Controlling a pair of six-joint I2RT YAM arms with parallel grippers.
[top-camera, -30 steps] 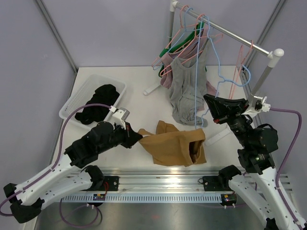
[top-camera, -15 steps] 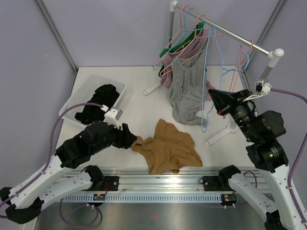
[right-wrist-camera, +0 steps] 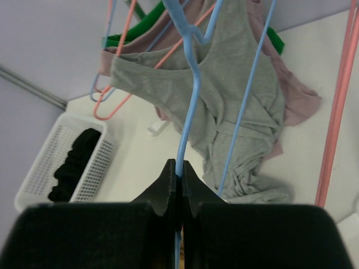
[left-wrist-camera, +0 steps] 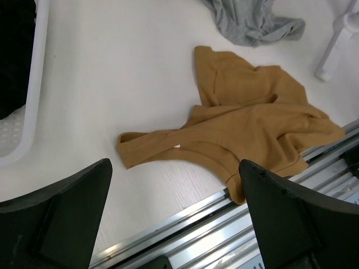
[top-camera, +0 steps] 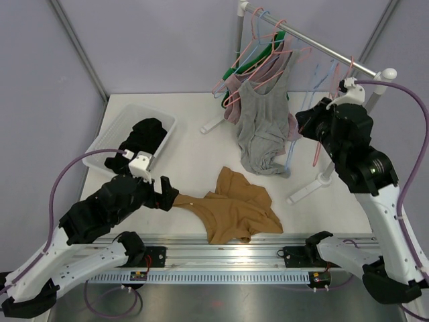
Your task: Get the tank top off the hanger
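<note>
The light-blue hanger would drop if I opened now, as its hook isn't over the bar yet. My right gripper should keep holding it and move about 8 cm to the right and about 3 cm outward first, then let go.
The tan tank top (top-camera: 234,209) lies crumpled on the table near the front rail, free of any hanger; in the left wrist view the tank top (left-wrist-camera: 247,120) spreads out ahead of the fingers. My left gripper (top-camera: 169,192) is open just left of its strap end, and in its own view the gripper (left-wrist-camera: 176,221) has nothing between its fingers (left-wrist-camera: 56,218). My right gripper (top-camera: 301,126) is up by the rack, shut on the wire of the bare light-blue hanger (right-wrist-camera: 190,84), pinched at the fingertips of the gripper (right-wrist-camera: 179,171).
A clothes rack rail (top-camera: 315,45) carries pink and blue hangers, a green garment and a grey tank top (top-camera: 258,127) whose hem touches the table. The rack's white foot (top-camera: 308,188) lies right of the tan top. A white basket (top-camera: 107,137) with black clothes (top-camera: 144,134) stands at the left.
My left gripper opened, let go of the tan tank top and drew back left. The top settled flat on the table. My right arm rose toward the rail with the blue hanger.
</note>
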